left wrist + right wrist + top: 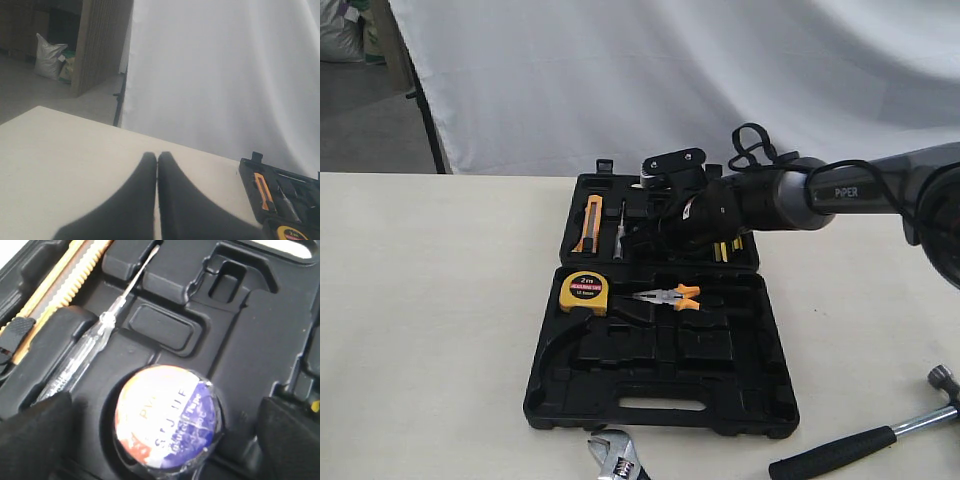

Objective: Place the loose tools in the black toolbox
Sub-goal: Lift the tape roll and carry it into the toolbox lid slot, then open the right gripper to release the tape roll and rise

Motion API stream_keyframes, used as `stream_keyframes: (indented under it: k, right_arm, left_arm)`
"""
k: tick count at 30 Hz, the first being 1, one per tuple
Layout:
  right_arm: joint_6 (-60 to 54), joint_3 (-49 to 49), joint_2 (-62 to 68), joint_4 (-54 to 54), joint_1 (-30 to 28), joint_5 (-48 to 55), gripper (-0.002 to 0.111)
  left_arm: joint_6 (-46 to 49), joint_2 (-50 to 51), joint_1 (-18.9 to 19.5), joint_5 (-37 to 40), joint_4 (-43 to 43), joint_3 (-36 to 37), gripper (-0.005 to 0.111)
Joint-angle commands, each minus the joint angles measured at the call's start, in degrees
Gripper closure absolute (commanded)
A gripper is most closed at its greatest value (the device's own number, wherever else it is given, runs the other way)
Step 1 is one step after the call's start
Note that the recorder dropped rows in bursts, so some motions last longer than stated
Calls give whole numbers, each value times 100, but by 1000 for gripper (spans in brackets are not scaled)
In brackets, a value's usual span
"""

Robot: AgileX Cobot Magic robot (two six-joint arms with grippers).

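Observation:
The right gripper next needs to pick up the silver wrench by its jawed head [616,454], so that the wrench can go into the black toolbox [660,385].
The black toolbox [660,385] lies open on the table, one half nearer the front edge and the other behind it. My right gripper [165,402] hangs open over the back half. The tape roll [167,417] with its blue and white label sits in a round recess between the fingers [35,440], apart from both. In the exterior view the right arm [770,200] hides the roll. The silver wrench [617,458] lies on the table in front of the case. The black-handled hammer [865,445] lies at the front right. My left gripper [157,167] is shut and empty above bare table.
A yellow tape measure [583,293] and orange-handled pliers [670,297] sit in the front half. An orange utility knife [590,222] and a clear-handled tester screwdriver [620,235] lie in the back half. A white cloth backdrop [620,80] hangs behind the table.

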Motion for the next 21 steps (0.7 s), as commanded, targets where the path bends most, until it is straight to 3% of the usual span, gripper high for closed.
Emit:
stream_keyframes:
  k: [1,8,10,19,21]
  right_arm:
    - [-76,-36,-408,4,-41,182,16]
    - [-357,-36,-967,-7,-41,620,17]
    - [-435,-36,-922,-7,-41,623,24]
    - [-468,-36,-316,-7,-41,318,105]
    - [-453,-36,-174,-7,-41,306,109]
  left_arm:
    - [-27,-18,145,-41,25,-15,106]
    - [-27,-18,145,-41,25,-15,106]
    - [-27,-18,145,-41,25,-15,106]
    - [-27,-18,145,-41,25,-15,106]
    - [-27,-18,145,-41,25,-15,106]
